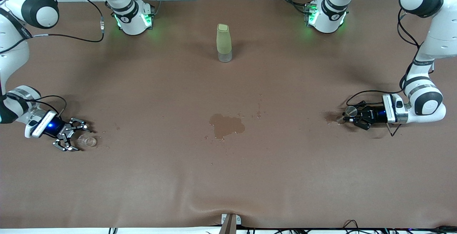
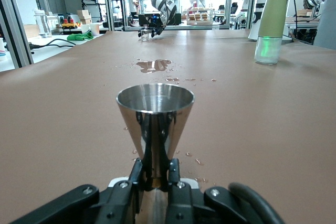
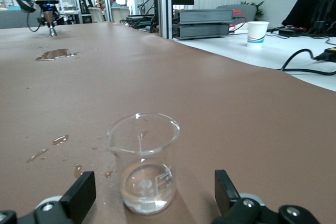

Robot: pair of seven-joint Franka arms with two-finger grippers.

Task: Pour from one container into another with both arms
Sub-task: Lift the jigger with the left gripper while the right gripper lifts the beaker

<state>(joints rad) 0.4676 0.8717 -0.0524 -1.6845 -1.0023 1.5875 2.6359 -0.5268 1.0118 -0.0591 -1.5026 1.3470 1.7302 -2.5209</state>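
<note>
The right gripper will next grab the beaker by its cylindrical body (image 1: 342,118), so the glass beaker's open rim (image 1: 351,111) stays free for pouring.
A clear glass beaker (image 1: 87,141) (image 3: 144,163) stands on the brown table at the right arm's end. My right gripper (image 1: 80,138) (image 3: 152,198) sits low at the table, open, with one black finger (image 3: 79,198) on each side of the beaker and clear of the glass. At the left arm's end my left gripper (image 1: 348,116) (image 2: 155,174) is shut on the narrow waist of an upright steel cone-shaped measuring cup (image 1: 351,111) (image 2: 155,114). The cup's lower part is hidden by the fingers.
A puddle (image 1: 226,126) (image 2: 153,65) lies mid-table with scattered drops around it. A tall pale-green bottle with a clear base (image 1: 224,43) (image 2: 272,22) stands farther from the front camera, between the arm bases. A white paper cup (image 3: 257,31) sits on a side bench off the table.
</note>
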